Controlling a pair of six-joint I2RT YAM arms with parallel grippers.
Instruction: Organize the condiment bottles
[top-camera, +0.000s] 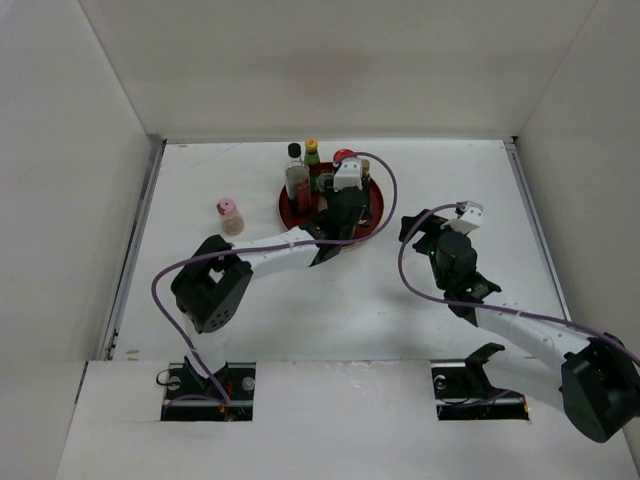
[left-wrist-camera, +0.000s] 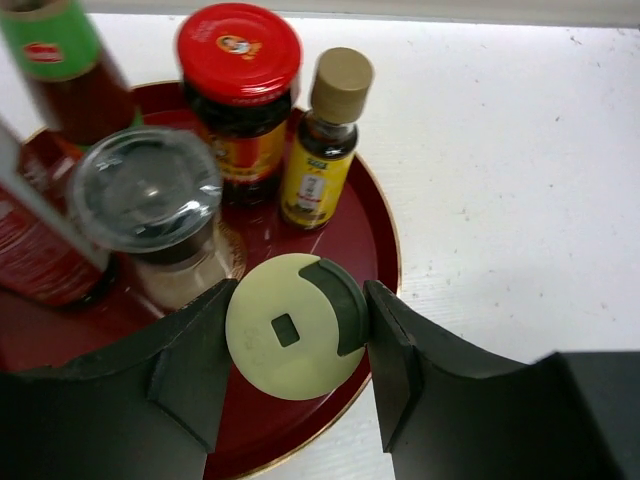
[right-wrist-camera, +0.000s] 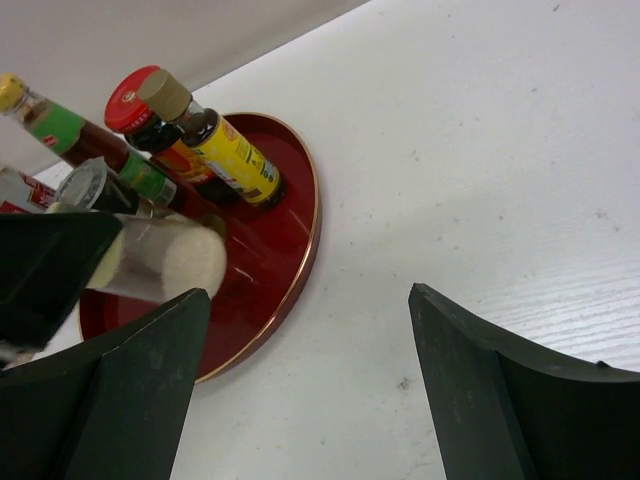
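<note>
The robot's left gripper should keep holding the cream bottle and first lower it about 6 cm while moving about 3 cm outward, until its base is down. The cream bottle's base hangs above the free tray bottom beside the grey-lidded shaker (left-wrist-camera: 145, 190), so the bottle would drop if the gripper opened now.
My left gripper (left-wrist-camera: 297, 312) is shut on the cream bottle (left-wrist-camera: 275, 345), holding it by its cap over the near part of the round red tray (left-wrist-camera: 352, 238). On the tray stand the red-lidded jar (left-wrist-camera: 238, 52), the yellow brown-capped bottle (left-wrist-camera: 322, 150), the grey-lidded shaker (left-wrist-camera: 145, 190), the green yellow-capped bottle (left-wrist-camera: 62, 62) and the tall clear bottle (top-camera: 295, 172). The pink-capped bottle (top-camera: 230, 215) stands on the table left of the tray. My right gripper (right-wrist-camera: 308, 300) is open and empty over bare table right of the tray (right-wrist-camera: 295, 200).
White walls close in the table on the left, back and right. The left arm (top-camera: 270, 255) reaches across from the near left to the tray (top-camera: 379, 205). The right gripper (top-camera: 418, 232) hangs just right of the tray.
</note>
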